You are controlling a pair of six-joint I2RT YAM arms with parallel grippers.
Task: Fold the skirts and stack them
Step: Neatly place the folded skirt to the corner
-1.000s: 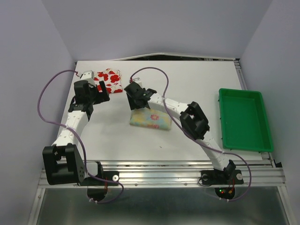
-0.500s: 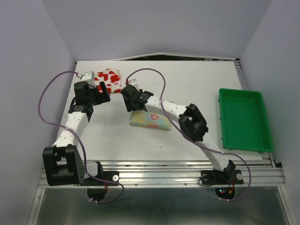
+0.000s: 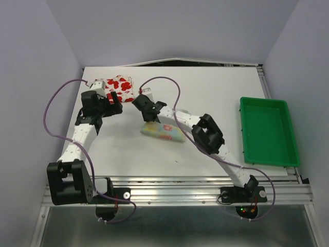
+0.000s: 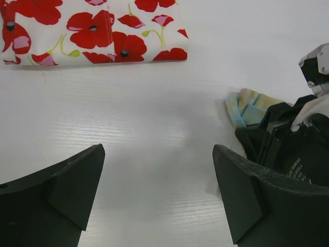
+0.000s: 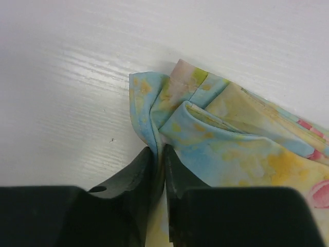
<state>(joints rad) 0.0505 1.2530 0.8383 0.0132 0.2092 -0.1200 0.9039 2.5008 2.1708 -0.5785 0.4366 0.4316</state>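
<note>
The robot should next grip the pastel skirt's folded end (image 4: 238,111) with its left gripper, layers together. Then it can stack the pastel skirt, still folded, on the red-flowered skirt (image 4: 92,31).
The white skirt with red flowers (image 3: 120,87) lies folded at the back left of the table, also seen at the top of the left wrist view as the red-flowered skirt (image 4: 92,31). The pale yellow pastel skirt (image 3: 163,130) lies folded mid-table. My right gripper (image 3: 147,116) is at its left end, shut on a fold of the pastel skirt (image 5: 205,134), the cloth pinched between its fingertips (image 5: 146,164). My left gripper (image 4: 157,195) hangs open over bare table just in front of the red-flowered skirt, nothing between its fingers (image 4: 72,180).
A green plastic tray (image 3: 268,131) stands at the table's right edge. The right arm's black wrist (image 4: 288,149) shows at the right of the left wrist view, close to the left gripper. Walls close in the table on the left, back and right.
My right gripper has moved down and left to the pastel skirt's left end and shut on a fold of it; that end has bunched slightly. The left arm has barely moved.
</note>
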